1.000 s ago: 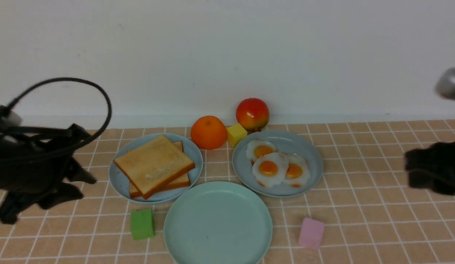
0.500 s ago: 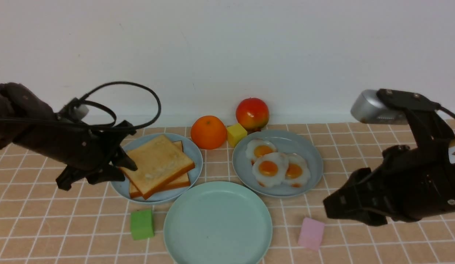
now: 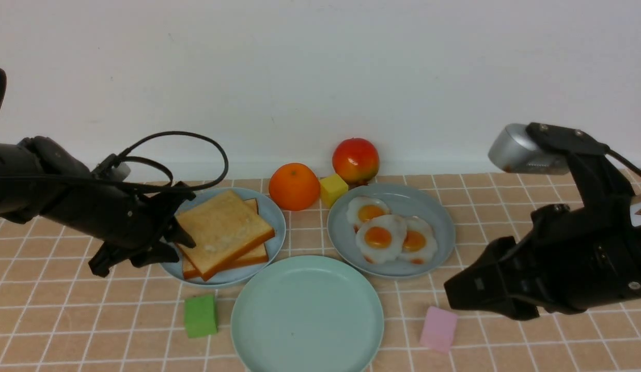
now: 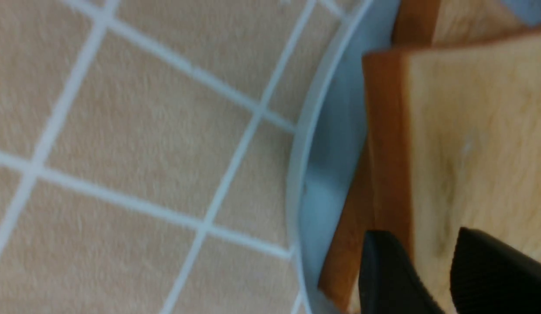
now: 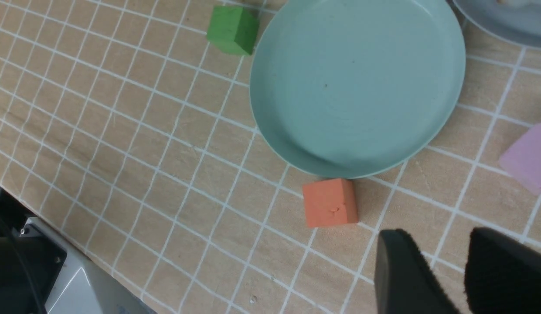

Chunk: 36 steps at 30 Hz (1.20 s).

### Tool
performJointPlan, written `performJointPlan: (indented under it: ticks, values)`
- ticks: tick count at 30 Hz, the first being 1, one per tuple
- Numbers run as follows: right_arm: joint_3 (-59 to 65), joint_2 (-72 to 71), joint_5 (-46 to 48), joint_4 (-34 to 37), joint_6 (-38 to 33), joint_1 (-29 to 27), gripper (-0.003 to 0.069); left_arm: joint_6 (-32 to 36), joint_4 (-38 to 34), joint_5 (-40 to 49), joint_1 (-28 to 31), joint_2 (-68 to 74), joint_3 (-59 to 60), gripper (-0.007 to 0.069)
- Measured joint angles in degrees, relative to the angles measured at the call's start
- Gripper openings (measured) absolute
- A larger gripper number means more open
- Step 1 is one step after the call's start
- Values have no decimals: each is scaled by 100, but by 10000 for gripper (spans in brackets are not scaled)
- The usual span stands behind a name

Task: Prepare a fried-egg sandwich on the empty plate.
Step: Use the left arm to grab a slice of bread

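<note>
The toast's browned side is far wider than my open fingers. My left gripper needs to pinch the toast by its thin crust edge (image 3: 189, 249) next.
Two toast slices are stacked on the light blue plate (image 3: 275, 219): the top slice (image 3: 219, 230) lies askew over the lower one (image 3: 252, 256). My left gripper (image 3: 182, 247) is open at the top slice's left edge; in the left wrist view its fingers (image 4: 383, 270) straddle the crust of the toast (image 4: 462, 131). Three fried eggs (image 3: 379, 237) lie on the grey-blue plate (image 3: 436, 219). The mint-green plate (image 3: 307, 315) is bare; it also shows in the right wrist view (image 5: 357, 83). My right gripper (image 3: 454, 297) is open and empty, above the table right of it.
An orange (image 3: 294, 186), an apple (image 3: 355, 160) and a yellow cube (image 3: 333, 189) stand by the back wall. A green cube (image 3: 200, 315) and a pink cube (image 3: 439, 328) flank the mint plate. An orange-red cube (image 5: 330, 203) sits against its near rim.
My left gripper has moved right, up to the toast's edge. My right arm has swung in from the far right and now hangs near the pink cube.
</note>
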Motion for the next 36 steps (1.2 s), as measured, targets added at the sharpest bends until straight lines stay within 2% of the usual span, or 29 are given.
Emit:
performJointPlan:
  ticks: [7,16,20,24,27,36]
  values:
    - [0,0,0,0,0,0,239,13,-175,-187,0,229,-18,238]
    - [0,0,71,-15,-5,0,239,373,-281,-187,5,289,-52,228]
    - [0,0,82,-20,-5,0,239,448,-320,-187,11,289,-57,166]
    - [0,0,87,-20,-5,0,239,450,-320,-187,11,289,-57,60]
    - [0,0,130,-20,-10,0,239,455,-336,-187,11,289,-61,15]
    - [0,0,171,-39,-14,0,239,457,-205,22,11,-148,-68,10]
